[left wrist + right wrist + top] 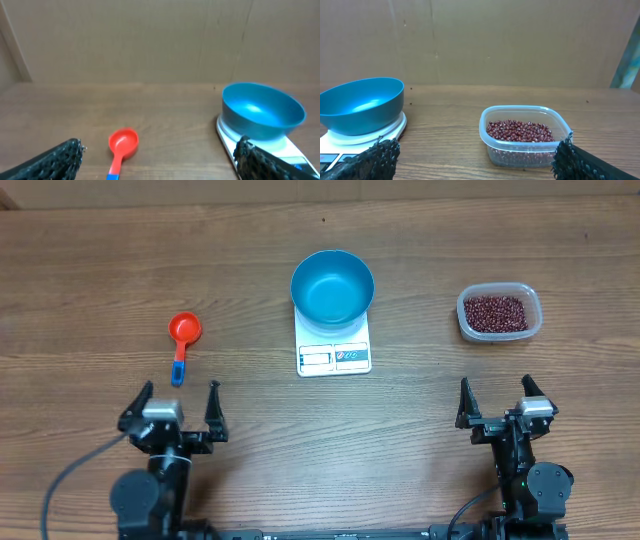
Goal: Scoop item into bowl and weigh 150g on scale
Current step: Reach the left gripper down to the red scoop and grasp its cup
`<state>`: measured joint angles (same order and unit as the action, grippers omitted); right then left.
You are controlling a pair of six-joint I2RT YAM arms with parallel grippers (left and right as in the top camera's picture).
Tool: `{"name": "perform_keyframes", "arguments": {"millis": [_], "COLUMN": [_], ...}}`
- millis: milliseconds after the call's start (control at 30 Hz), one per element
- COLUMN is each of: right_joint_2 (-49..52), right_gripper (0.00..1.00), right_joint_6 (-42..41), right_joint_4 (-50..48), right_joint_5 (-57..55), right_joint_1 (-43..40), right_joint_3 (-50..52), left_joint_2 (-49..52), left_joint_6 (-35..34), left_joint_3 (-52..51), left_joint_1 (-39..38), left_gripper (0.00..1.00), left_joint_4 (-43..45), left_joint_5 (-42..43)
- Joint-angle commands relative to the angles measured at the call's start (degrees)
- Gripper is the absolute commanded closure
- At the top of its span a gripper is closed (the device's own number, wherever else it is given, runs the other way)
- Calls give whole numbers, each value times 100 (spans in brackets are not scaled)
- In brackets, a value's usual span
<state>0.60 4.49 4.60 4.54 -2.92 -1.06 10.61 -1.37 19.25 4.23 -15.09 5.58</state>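
The left gripper grabs the red scoop by its cup's rim (185, 327) (124, 140) next, so the blue handle end stays free to hand over for scooping.
The blue bowl (332, 285) (263, 110) (361, 105) stands empty on the white scale (334, 356) (290, 152) (350, 137) at mid-table. Small red-brown beans (495, 310) (520, 131) fill a clear plastic tub (499, 313) (525, 145) at the right. A red scoop with a blue handle end (182, 338) (121, 148) lies left of the scale. My left gripper (174, 402) (160, 157) is open near the front edge, below the scoop. Also open and holding nothing, my right gripper (497, 398) (480, 157) sits at the front right, short of the tub.
Bare wooden tabletop lies between the things. A brown board wall (150, 40) stands behind the table's far edge. A cable (70, 480) runs from the left arm's base.
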Motion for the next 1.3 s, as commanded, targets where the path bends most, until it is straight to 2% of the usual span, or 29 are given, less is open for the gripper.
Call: {"name": "perform_keyframes", "arguments": {"millis": [0, 100, 233, 367, 500, 567, 633, 733, 867, 1000, 1033, 1167, 1267], "right_joint_2": [-44, -44, -44, -44, -44, -44, -44, -44, -44, -44, -44, -44, -44], "right_gripper": [0, 0, 0, 0, 0, 0, 0, 0, 0, 0, 0, 0, 0], "right_joint_6": [-11, -11, -11, -11, -11, -11, -11, -11, -11, -11, -11, -11, -11], "right_joint_4": [-20, -20, -20, -20, -22, -20, -20, -20, -20, -20, -20, -22, -20], "right_joint_5": [2, 2, 2, 2, 2, 2, 2, 2, 0, 2, 2, 2, 2], "right_joint_1": [35, 35, 35, 35, 35, 35, 35, 35, 35, 35, 35, 35, 35], "right_joint_3": [61, 61, 61, 61, 61, 61, 61, 61, 61, 61, 61, 61, 61], "left_joint_2": [1209, 2391, 3945, 5591, 7322, 8144, 8609, 9245, 9639, 9976, 10069, 10334, 10537], "left_joint_6": [11, 55, 448, 437, 437, 439, 452, 463, 472, 616, 704, 938, 1016], "left_joint_3": [1054, 1950, 3086, 4352, 6022, 6738, 7020, 7049, 7049, 7049, 7049, 7049, 7047], "left_joint_1": [26, 26, 28, 31, 72, 101, 103, 105, 232, 616, 756, 1084, 1152], "left_gripper": [0, 0, 0, 0, 0, 0, 0, 0, 1, 14, 20, 25, 39], "left_joint_4": [-323, -745, -1290, -2044, -3213, -3394, -3375, -2800, -2651, -2601, -2621, -2675, -2688], "left_joint_5": [26, 127, 483, 595, 638, 758, 577, 520, 341, 278, 275, 278, 289]}}
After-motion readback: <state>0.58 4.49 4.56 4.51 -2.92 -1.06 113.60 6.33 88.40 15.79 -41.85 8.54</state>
